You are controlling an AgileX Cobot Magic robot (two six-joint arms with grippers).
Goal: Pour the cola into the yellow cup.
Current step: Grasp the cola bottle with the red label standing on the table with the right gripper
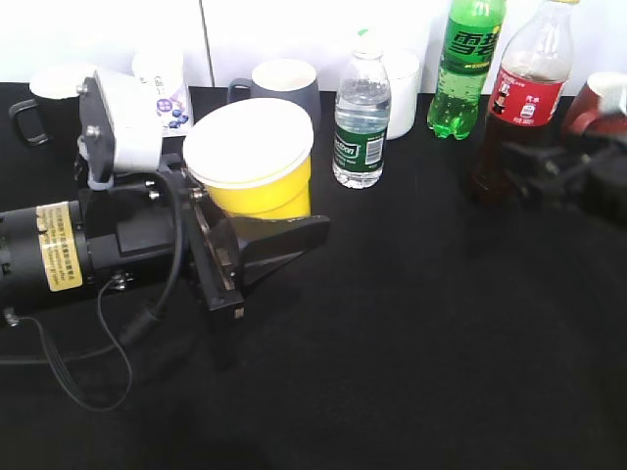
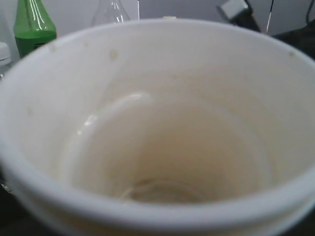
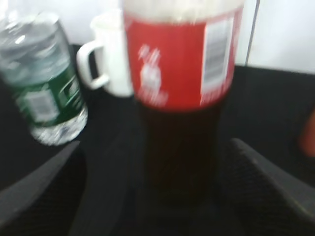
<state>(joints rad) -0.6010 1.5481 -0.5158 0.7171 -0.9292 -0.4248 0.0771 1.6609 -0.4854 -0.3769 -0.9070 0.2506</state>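
My right gripper is going to grab the bottle next by its body around the red label [image 1: 525,98], so it can pour the cola into the yellow cup [image 1: 269,191].
The yellow cup [image 1: 269,191], white inside, is in my left gripper [image 1: 250,250], which is shut on its lower part and holds it above the black table at the left. Its white inside [image 2: 162,147] fills the left wrist view and hides the jaws there. The cola [image 1: 524,93], dark drink in a clear bottle with a red label, stands upright at the back right. My right gripper [image 1: 534,171] is open at the bottle's lower part. In the right wrist view the cola [image 3: 182,73] stands between the spread fingers of the right gripper [image 3: 155,145].
A small water bottle [image 1: 361,122] with a green label stands behind the table's middle. A green soda bottle [image 1: 467,64], a grey mug [image 1: 289,88], a white mug [image 1: 402,78] and a paper cup with purple print [image 1: 167,88] line the back edge. A red object [image 1: 598,103] sits far right.
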